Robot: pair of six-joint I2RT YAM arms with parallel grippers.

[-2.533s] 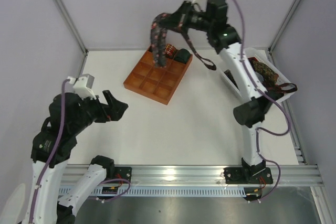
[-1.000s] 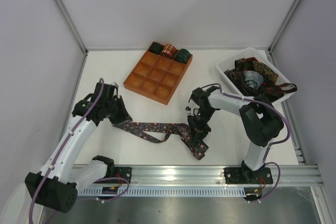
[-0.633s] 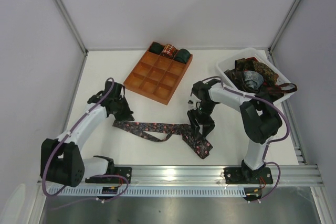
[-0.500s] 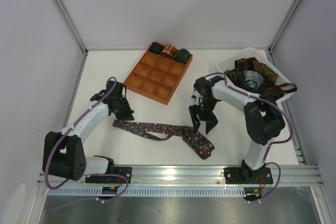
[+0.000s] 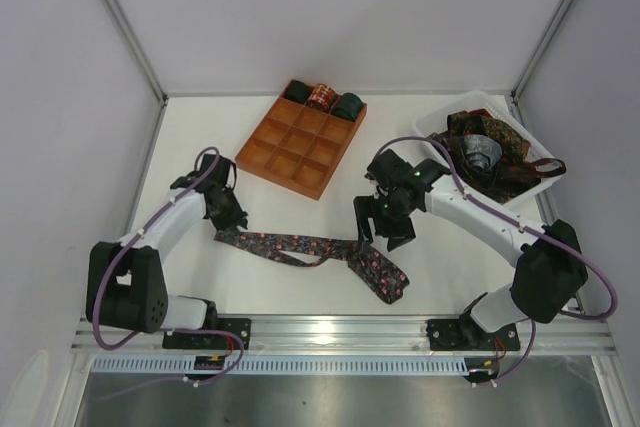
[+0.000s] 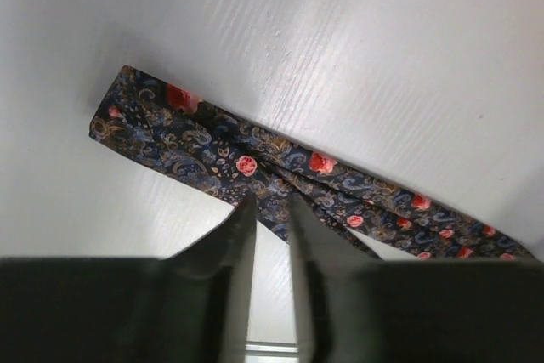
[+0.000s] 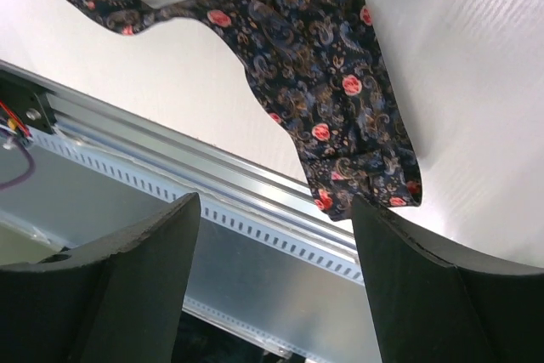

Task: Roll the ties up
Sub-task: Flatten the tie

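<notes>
My left gripper will reach the dark floral tie (image 5: 300, 244) to straighten it for rolling, and it will grab its narrow end (image 5: 226, 237) and leave the wide end free.
A dark floral tie (image 5: 300, 244) lies flat on the white table. Its narrow end is at the left and its wide end (image 5: 385, 277) near the front rail. My left gripper (image 5: 232, 219) hovers just above the narrow end. In the left wrist view its jaws (image 6: 270, 201) stand slightly open with the tie's edge and table in the gap, and the rest of the tie (image 6: 212, 146) lies past the tips. My right gripper (image 5: 385, 232) hangs wide open and empty above the wide end (image 7: 331, 82). Three rolled ties (image 5: 320, 97) sit in the back row of the tray.
The orange-brown gridded tray (image 5: 300, 152) stands at the back centre. A white bin (image 5: 430, 127) holding several loose ties (image 5: 490, 152) stands at the back right. The metal front rail (image 7: 255, 210) runs just beyond the tie's wide end.
The right gripper has opened and let go of the tie, which now lies flat. The right gripper has lifted off the wide end and swung back; the left is now only slightly open at the narrow end.
</notes>
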